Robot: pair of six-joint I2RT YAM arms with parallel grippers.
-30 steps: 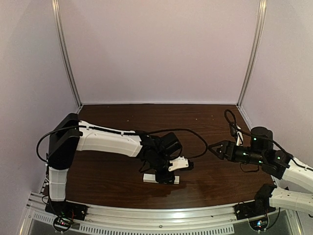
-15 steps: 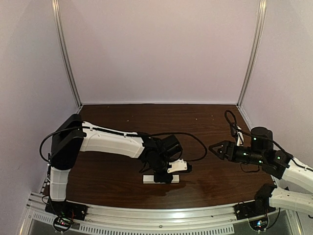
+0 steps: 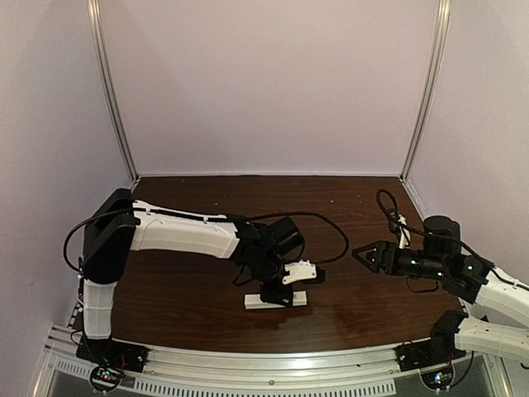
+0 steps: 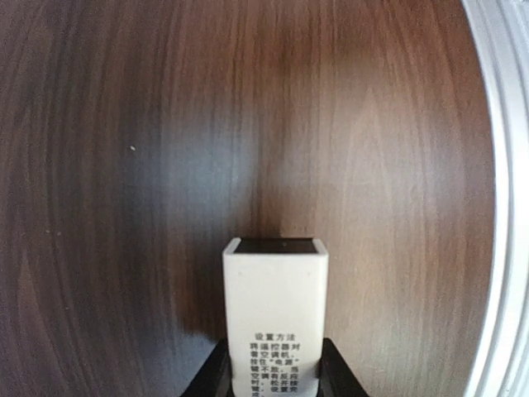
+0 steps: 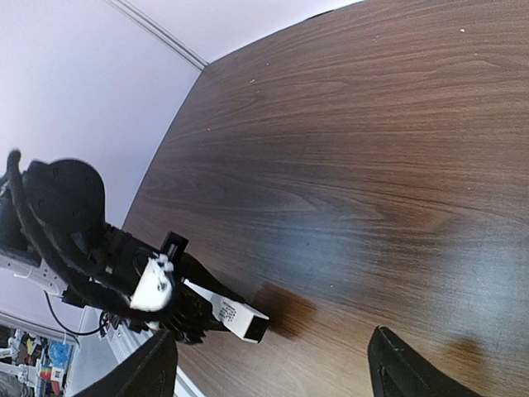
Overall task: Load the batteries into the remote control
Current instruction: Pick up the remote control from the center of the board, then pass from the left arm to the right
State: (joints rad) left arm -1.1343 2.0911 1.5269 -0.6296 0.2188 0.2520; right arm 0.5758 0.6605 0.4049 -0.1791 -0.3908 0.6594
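The remote control would come up with my left gripper if I lifted now: the black fingers are shut against both its long sides.
The remote control [image 3: 254,302] is a slim white bar lying near the table's front edge. My left gripper [image 3: 279,296] reaches down over its middle. In the left wrist view the remote control [image 4: 275,298] points away from the camera, showing printed text and a dark end. My left gripper [image 4: 275,368] has its black fingers [image 4: 211,379] pressed against both long sides. From the right wrist view the remote control [image 5: 234,313] sticks out of that gripper with a shadow under its tip. My right gripper [image 3: 359,252] hovers open at the right, holding nothing. The batteries are out of view.
A metal rail [image 3: 248,364] runs along the table's near edge, close in front of the remote, and appears again as the rail [image 4: 504,165] in the left wrist view. Pale walls close off the back and both sides. A black cable [image 3: 331,236] loops over the left arm.
The left jaws have narrowed onto the remote control, and the remote has turned slightly. The right gripper has stayed almost still.
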